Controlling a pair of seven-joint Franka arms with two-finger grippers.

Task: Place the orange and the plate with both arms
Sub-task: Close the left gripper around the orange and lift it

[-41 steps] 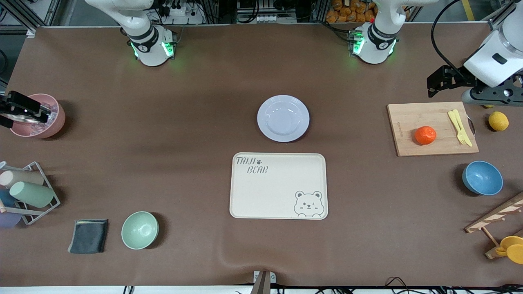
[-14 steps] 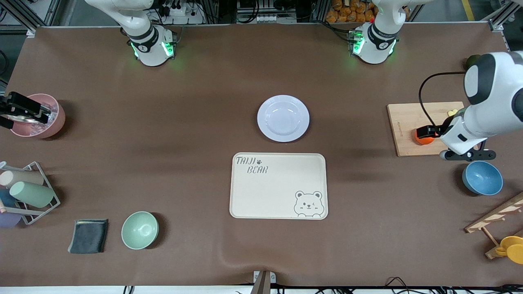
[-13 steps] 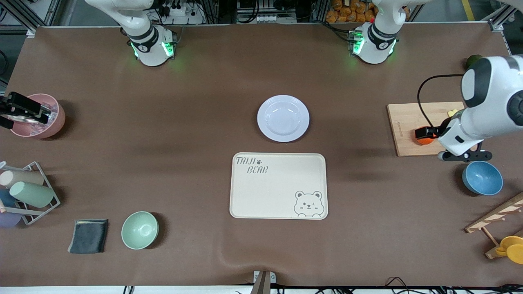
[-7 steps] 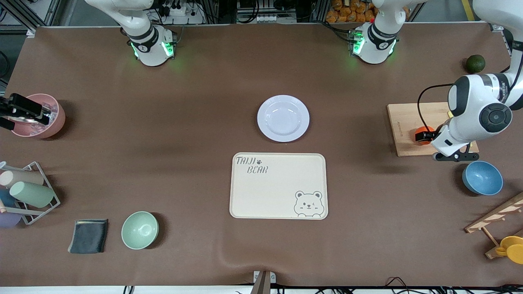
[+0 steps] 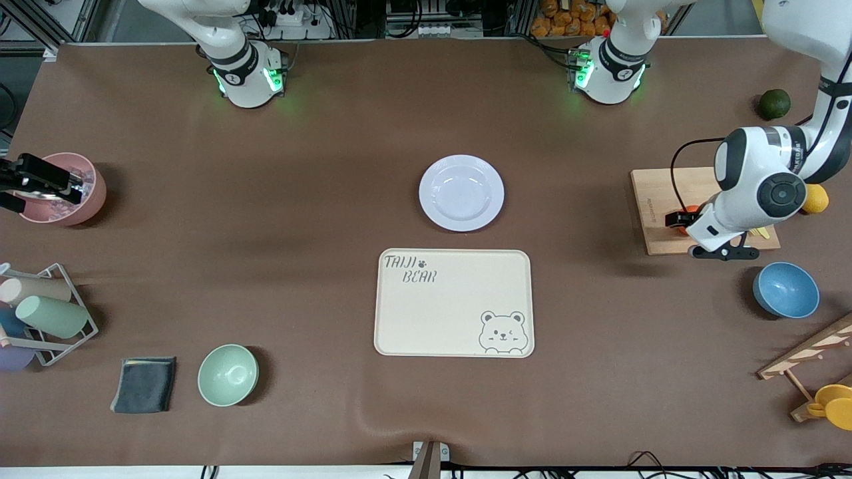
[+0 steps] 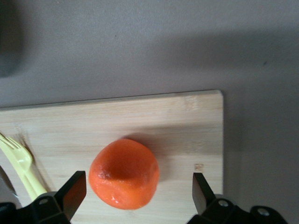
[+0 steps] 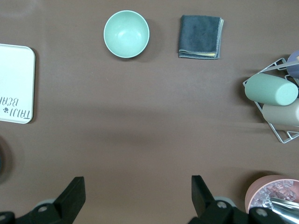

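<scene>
My left gripper's fingers are above the orange, so it is too early to close, and my left gripper moves lower before it closes on the orange [image 5: 689, 209] [image 6: 124, 172].
The orange [image 6: 124, 172] lies on the wooden cutting board [image 6: 187, 121] at the left arm's end of the table. In the front view only a sliver of it [image 5: 689, 211] shows beside the left hand. My left gripper [image 6: 138, 189] is open and low over the board, one finger on each side of the orange, neither touching it; it also shows in the front view [image 5: 684, 217]. The lavender-white plate [image 5: 461, 193] sits empty mid-table, just farther from the front camera than the cream tray [image 5: 454, 303]. My right gripper [image 7: 138, 191] is open and empty, waiting over the pink bowl [image 5: 63, 189].
A yellow fork [image 6: 21, 163] lies on the board. A lemon [image 5: 816, 198], a dark green fruit [image 5: 775, 104] and a blue bowl [image 5: 785, 290] surround the board. A mint bowl [image 5: 227, 374], grey cloth [image 5: 144, 384] and cup rack [image 5: 40, 313] sit toward the right arm's end.
My left arm has swung in from the table's end over the cutting board and come down until its open fingers flank the orange. The right arm has not moved.
</scene>
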